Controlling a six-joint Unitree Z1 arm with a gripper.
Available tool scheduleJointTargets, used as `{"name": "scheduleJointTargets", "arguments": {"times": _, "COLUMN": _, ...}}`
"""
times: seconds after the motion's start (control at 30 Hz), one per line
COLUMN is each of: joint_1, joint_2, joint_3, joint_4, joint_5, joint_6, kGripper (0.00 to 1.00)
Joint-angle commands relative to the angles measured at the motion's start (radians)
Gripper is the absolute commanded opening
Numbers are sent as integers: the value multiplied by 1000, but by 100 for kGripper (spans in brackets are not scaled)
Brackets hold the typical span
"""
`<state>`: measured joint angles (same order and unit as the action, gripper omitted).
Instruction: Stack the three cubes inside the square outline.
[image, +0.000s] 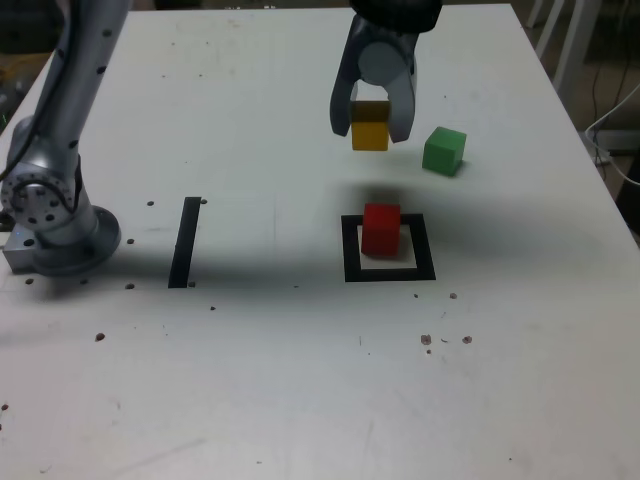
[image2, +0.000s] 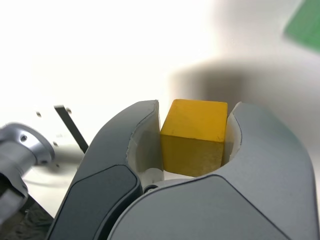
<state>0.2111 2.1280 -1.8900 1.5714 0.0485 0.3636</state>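
My gripper should move the yellow cube toward the red cube before releasing it, because it hangs behind the red cube in the exterior view and would fall short.
My gripper (image: 371, 128) is shut on the yellow cube (image: 370, 127), which hangs above the table behind the square outline (image: 388, 271). In the wrist view the yellow cube (image2: 195, 137) sits clamped between both grey jaws. The red cube (image: 380, 228) stands inside the black tape frame, toward its far edge. The green cube (image: 444, 150) rests on the table to the exterior view's right of the gripper, and shows blurred as the green cube (image2: 306, 27) in a corner of the wrist view.
A straight black tape strip (image: 185, 241) lies toward the exterior view's left, near the arm's grey base (image: 50, 215). The white table (image: 300, 400) carries small dark specks. Chair legs and a cable show beyond its right edge.
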Motion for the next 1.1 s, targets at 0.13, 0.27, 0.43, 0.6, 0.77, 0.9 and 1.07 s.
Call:
{"name": "scheduleJointTargets", "arguments": {"times": 0.13, "joint_1": -89, "joint_2": -32, "joint_3": 22, "joint_4": 38, "joint_5": -29, "joint_6": -73, "kGripper": 28}}
{"name": "scheduleJointTargets", "arguments": {"times": 0.27, "joint_1": -140, "joint_2": -33, "joint_3": 27, "joint_4": 39, "joint_5": -49, "joint_6": -110, "kGripper": 28}}
{"name": "scheduleJointTargets", "arguments": {"times": 0.43, "joint_1": -193, "joint_2": -27, "joint_3": 25, "joint_4": 38, "joint_5": -80, "joint_6": -143, "kGripper": 28}}
{"name": "scheduleJointTargets", "arguments": {"times": 0.6, "joint_1": -216, "joint_2": -11, "joint_3": 20, "joint_4": 35, "joint_5": -99, "joint_6": -159, "kGripper": 28}}
{"name": "scheduleJointTargets", "arguments": {"times": 0.77, "joint_1": -219, "joint_2": 7, "joint_3": 17, "joint_4": 30, "joint_5": -106, "joint_6": -163, "kGripper": 28}}
{"name": "scheduleJointTargets", "arguments": {"times": 0.9, "joint_1": -219, "joint_2": 28, "joint_3": 14, "joint_4": 22, "joint_5": -106, "joint_6": -163, "kGripper": 28}}
{"name": "scheduleJointTargets", "arguments": {"times": 1.07, "joint_1": -218, "joint_2": 53, "joint_3": 11, "joint_4": 13, "joint_5": -107, "joint_6": -161, "kGripper": 28}}
